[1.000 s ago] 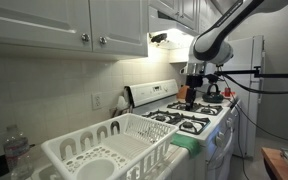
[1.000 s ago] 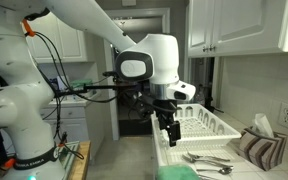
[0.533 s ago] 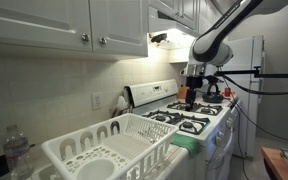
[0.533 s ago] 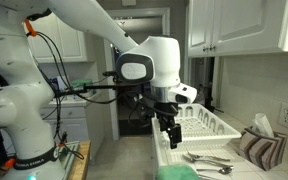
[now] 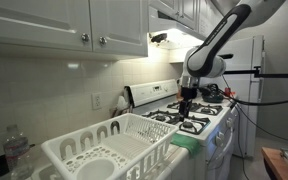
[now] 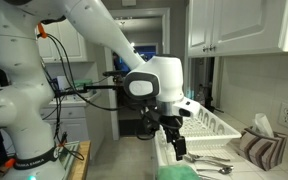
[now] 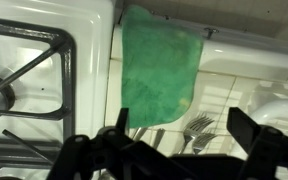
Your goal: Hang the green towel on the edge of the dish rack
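Next, my gripper grips the green towel [image 7: 159, 65] by its far edge, beside the forks, so the rest dangles free to hang over the dish rack's edge.
The green towel [image 7: 159, 65] lies flat on the white counter strip between the stove and the dish rack; it also shows in both exterior views [image 5: 187, 145] [image 6: 179, 173]. The white dish rack [image 5: 104, 150] [image 6: 212, 126] stands beside it. My gripper [image 7: 184, 135] hangs above the towel's near edge, jaws spread wide and empty, in the wrist view. In both exterior views the gripper [image 5: 186, 103] [image 6: 176, 150] is above the towel and clear of it.
Gas stove grates [image 7: 24, 70] [image 5: 189, 120] lie beside the towel. Several forks [image 7: 194, 128] [image 6: 209, 160] lie on the counter next to the rack. A tissue box [image 6: 264, 140] and a bottle [image 5: 16, 152] stand by the wall.
The arm has lowered the gripper towards the towel and shifted slightly nearer the rack. The towel has not moved.
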`<state>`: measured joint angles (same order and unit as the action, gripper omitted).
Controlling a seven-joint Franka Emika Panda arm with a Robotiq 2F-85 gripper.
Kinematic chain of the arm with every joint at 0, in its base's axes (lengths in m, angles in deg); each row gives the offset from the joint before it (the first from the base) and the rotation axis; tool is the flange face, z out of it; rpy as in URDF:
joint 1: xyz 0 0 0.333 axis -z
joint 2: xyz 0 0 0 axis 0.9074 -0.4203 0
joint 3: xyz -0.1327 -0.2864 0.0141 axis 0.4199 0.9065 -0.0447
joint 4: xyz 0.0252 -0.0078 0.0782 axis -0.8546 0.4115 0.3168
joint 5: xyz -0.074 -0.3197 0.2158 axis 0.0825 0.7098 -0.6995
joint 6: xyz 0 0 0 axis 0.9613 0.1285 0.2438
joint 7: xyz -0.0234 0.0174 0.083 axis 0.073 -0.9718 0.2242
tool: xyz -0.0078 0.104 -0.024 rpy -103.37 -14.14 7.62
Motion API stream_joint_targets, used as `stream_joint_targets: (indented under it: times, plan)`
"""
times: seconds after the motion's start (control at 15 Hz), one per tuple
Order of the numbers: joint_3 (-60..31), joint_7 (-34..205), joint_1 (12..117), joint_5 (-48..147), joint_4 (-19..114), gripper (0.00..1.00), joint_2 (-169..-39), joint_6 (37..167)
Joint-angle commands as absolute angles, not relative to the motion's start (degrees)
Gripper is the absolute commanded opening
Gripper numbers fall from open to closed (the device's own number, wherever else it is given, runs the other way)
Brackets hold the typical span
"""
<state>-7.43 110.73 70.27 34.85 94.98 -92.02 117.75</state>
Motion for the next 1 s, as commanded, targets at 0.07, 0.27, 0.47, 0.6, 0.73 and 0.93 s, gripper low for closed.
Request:
stream_joint_targets:
  times: [0.07, 0.27, 0.47, 0.6, 0.73, 0.93]
  plan:
    - [-10.3, 108.0, 72.0, 36.2, 90.9, 1.0, -100.2, 122.9]
    - [-11.4, 108.8, 73.6, 36.0, 89.5, 1.0, -102.1, 124.9]
    - [-12.6, 109.0, 75.4, 35.4, 87.6, 1.0, -104.7, 125.9]
    - [-13.8, 109.5, 76.6, 34.9, 86.7, 1.0, -106.1, 126.3]
    - [-14.9, 109.6, 77.4, 34.9, 85.9, 1.0, -107.4, 127.0]
    - [-16.5, 110.1, 78.7, 35.0, 84.7, 1.0, -109.6, 128.6]
